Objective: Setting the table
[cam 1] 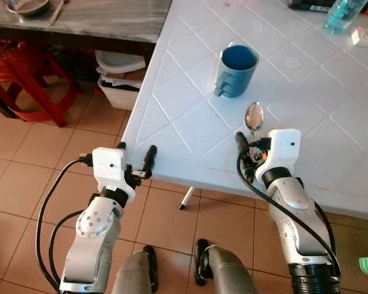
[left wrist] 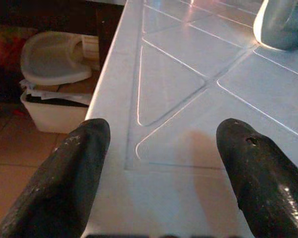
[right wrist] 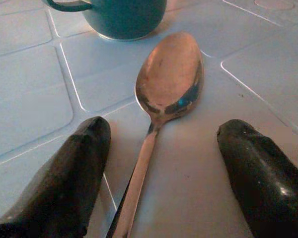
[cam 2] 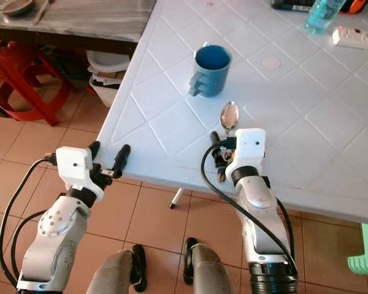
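The metal spoon's bowl (right wrist: 171,74) should stay free for setting the table. My right gripper should pick up the spoon by its handle (right wrist: 141,173).
A blue mug (cam 1: 238,70) stands upright on the white plastic table (cam 1: 190,122). Just in front of it lies a metal spoon (cam 1: 254,115), bowl toward the mug and handle toward me. My right gripper (right wrist: 164,134) is open low over the table, and the spoon (right wrist: 169,79) handle lies between its two fingers, touching neither. My left gripper (cam 1: 136,152) is open and empty at the table's front left corner, level with the edge; in its wrist view the fingers (left wrist: 74,163) frame the table corner.
A white bin (cam 1: 119,79) and a red stool (cam 1: 24,73) stand on the tiled floor left of the table. A grey counter (cam 1: 98,18) with a metal bowl (cam 1: 27,7) is behind them. A bottle (cam 1: 343,15) and power strip (cam 1: 367,38) sit at the table's far right.
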Controlling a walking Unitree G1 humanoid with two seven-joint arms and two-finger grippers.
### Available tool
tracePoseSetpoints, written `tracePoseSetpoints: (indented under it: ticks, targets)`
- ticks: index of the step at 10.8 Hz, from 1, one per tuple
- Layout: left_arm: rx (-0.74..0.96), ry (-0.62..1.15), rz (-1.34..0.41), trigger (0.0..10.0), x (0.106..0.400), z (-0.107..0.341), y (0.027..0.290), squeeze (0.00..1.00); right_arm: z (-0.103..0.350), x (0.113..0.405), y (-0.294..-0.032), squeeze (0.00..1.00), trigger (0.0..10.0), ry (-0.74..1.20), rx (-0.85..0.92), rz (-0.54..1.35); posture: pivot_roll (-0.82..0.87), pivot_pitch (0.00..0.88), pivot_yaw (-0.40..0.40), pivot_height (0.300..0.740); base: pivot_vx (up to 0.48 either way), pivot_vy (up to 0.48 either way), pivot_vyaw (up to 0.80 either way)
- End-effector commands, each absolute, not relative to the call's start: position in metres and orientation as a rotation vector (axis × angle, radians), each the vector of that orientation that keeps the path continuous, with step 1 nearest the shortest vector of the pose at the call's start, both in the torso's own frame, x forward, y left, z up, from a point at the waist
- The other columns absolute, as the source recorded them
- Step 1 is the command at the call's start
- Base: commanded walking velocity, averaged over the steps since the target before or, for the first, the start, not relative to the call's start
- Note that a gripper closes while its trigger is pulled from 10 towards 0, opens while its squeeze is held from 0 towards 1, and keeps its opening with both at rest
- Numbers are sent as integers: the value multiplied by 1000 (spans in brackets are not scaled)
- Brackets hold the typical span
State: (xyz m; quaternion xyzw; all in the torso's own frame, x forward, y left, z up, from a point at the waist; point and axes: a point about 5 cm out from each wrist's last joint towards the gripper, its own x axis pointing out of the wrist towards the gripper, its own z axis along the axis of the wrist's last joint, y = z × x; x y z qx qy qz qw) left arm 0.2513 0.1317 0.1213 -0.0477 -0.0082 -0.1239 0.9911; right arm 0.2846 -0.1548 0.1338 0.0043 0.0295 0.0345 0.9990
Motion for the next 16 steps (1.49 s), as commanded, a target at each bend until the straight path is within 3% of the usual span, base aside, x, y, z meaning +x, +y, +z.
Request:
tracePoseSetpoints:
  ticks: [1,8,16]
  targets:
    - [-98,1,-250,10000,249,119,132,0,116,281,-158,0,0,170,56,57,-53,233,13,740,0,0,0]
    - [-103,13,-270,10000,248,117,129,0,102,287,-154,0,0,403,55,147,-54,237,13,740,0,0,0]
    - [-116,21,-301,10000,246,117,126,0,78,272,-164,0,0,542,123,47,-57,241,14,740,0,0,0]
